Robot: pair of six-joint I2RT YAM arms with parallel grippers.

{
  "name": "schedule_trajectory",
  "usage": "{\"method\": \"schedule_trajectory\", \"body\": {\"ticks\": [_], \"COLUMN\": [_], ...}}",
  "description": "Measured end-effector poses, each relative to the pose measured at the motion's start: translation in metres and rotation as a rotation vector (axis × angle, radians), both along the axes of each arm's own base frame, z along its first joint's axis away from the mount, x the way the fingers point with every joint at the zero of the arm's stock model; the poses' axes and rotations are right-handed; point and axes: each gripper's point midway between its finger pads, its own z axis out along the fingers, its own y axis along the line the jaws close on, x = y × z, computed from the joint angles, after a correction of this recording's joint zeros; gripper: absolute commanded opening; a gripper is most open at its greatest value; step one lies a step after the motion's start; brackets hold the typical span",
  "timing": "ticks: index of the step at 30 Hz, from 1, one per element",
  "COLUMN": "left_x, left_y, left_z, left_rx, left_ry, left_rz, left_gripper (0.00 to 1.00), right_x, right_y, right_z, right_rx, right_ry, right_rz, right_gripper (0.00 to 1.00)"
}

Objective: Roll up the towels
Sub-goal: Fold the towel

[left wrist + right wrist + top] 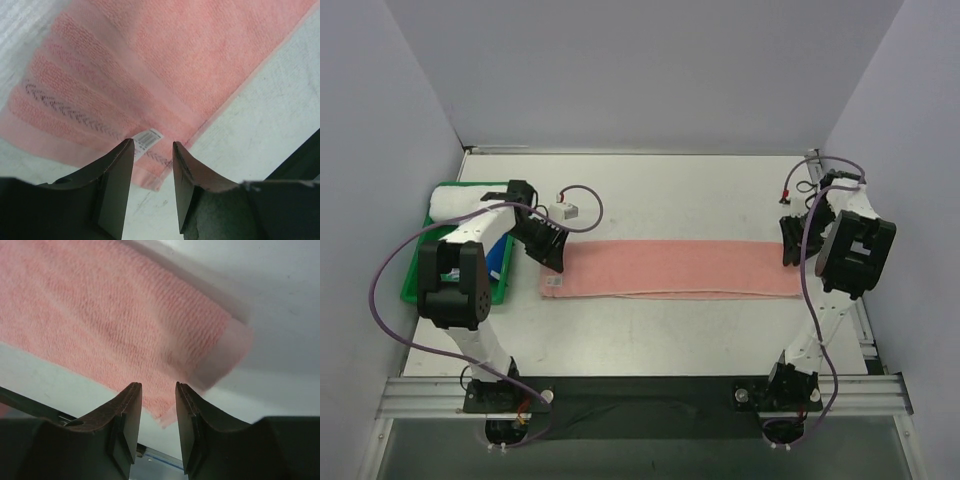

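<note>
I need to fold the salmon pink towel for rolling, so I should next grab it with my right gripper by the middle of the towel's end [795, 292] opposite the label.
A salmon pink towel [680, 268] lies flat as a long strip across the middle of the table. My left gripper [552, 250] hovers over its left end, open. In the left wrist view the fingers [152, 145] frame the towel's [150, 60] near corner and its white label [148, 138], with nothing between them. My right gripper [791, 240] stands at the strip's right end, open too. Its fingers [158, 386] hang just above a corner of the towel [100, 315], apart from it. A pale rolled towel [460, 203] lies in the green basket.
The green basket [442, 187] sits at the left edge beside the left arm, with something blue [500, 262] inside. A small white camera [565, 211] on a cable is fixed to the left arm. Grey walls close in three sides.
</note>
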Motion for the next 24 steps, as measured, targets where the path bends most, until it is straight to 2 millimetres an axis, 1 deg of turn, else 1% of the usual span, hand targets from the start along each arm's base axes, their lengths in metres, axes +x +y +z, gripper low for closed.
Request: {"method": "schedule_trajectory", "body": {"ticks": [1,4,6,8,9,13,15,17,19,22,24], "left_x": [0.002,0.009,0.015,0.016,0.016,0.017,0.018,0.018,0.022,0.040,0.052], "left_y": [-0.003,-0.004,-0.001,0.001,0.001,0.002,0.001,-0.003,-0.008,-0.015,-0.016], "left_z": [-0.004,-0.020,-0.032,-0.042,-0.044,-0.043,-0.041,-0.035,-0.025,-0.009,-0.003], "left_rx": [0.002,0.023,0.045,0.064,0.066,0.074,0.070,0.042,0.015,-0.015,-0.023], "left_ry": [0.009,0.046,0.068,0.093,0.104,0.109,0.106,0.101,0.080,0.025,-0.011], "left_rz": [0.007,0.053,0.087,0.116,0.132,0.158,0.163,0.165,0.169,0.181,0.193], "left_gripper": [0.47,0.46,0.45,0.45,0.45,0.45,0.46,0.46,0.45,0.43,0.41], "right_x": [0.000,0.004,0.017,0.029,0.038,0.067,0.076,0.078,0.079,0.078,0.075], "right_y": [0.003,0.003,-0.003,-0.010,-0.013,-0.027,-0.031,-0.031,-0.029,-0.023,-0.019], "right_z": [-0.008,-0.025,-0.033,-0.033,-0.032,-0.026,-0.024,-0.024,-0.024,-0.022,-0.015], "right_rx": [0.003,-0.024,-0.073,-0.121,-0.144,-0.233,-0.255,-0.256,-0.246,-0.214,-0.196], "right_ry": [0.029,0.089,0.102,0.097,0.080,0.007,-0.020,-0.029,-0.031,-0.040,-0.051], "right_rz": [-0.024,-0.083,-0.123,-0.157,-0.172,-0.195,-0.200,-0.200,-0.201,-0.202,-0.203], "right_gripper": [0.34,0.34,0.34,0.35,0.35,0.35,0.35,0.35,0.34,0.34,0.34]}}
